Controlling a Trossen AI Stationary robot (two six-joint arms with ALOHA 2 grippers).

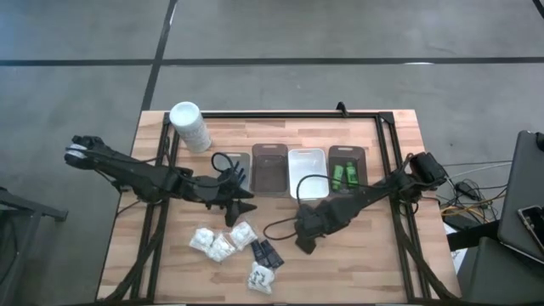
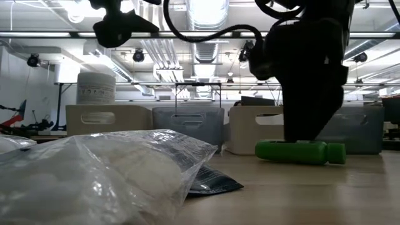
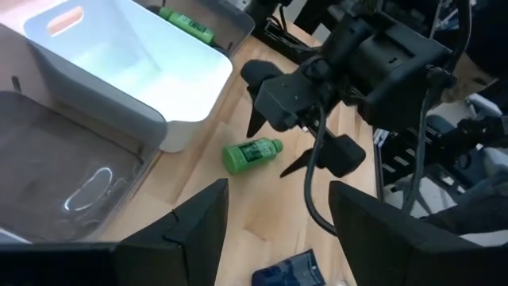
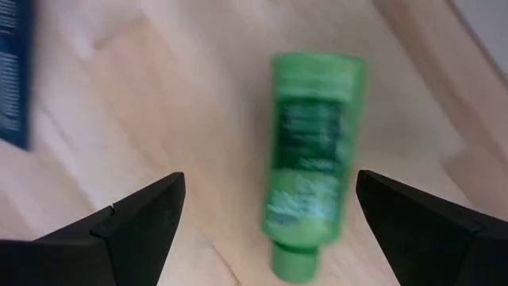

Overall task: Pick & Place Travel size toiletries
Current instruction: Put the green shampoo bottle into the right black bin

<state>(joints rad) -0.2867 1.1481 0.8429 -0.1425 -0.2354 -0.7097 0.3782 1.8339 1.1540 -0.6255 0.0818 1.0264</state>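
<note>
My right gripper grips the green bottle by its cap end (image 4: 300, 226) next, to place it in the dark tray with the other green bottles.
A green bottle (image 4: 311, 159) lies on its side on the wooden table (image 1: 357, 263), its cap toward the right. My right gripper (image 1: 304, 240) hangs open just above it, pointing down, a finger on either side and clear of it. In the low view the bottle (image 2: 300, 152) rests on the tabletop under that gripper. Two more green bottles (image 1: 342, 177) lie in the rightmost tray. White packets (image 1: 223, 243) and dark sachets (image 1: 268, 252) lie near the front. My left gripper (image 1: 240, 204) is open and empty above the table, left of the bottle.
Four trays (image 1: 270, 170) stand in a row at mid-table; the white one (image 3: 119, 71) holds nothing. A tall white container (image 1: 189, 126) stands at the far left. A dark blue sachet (image 3: 290, 274) lies between the grippers. Bare wood shows at the near right.
</note>
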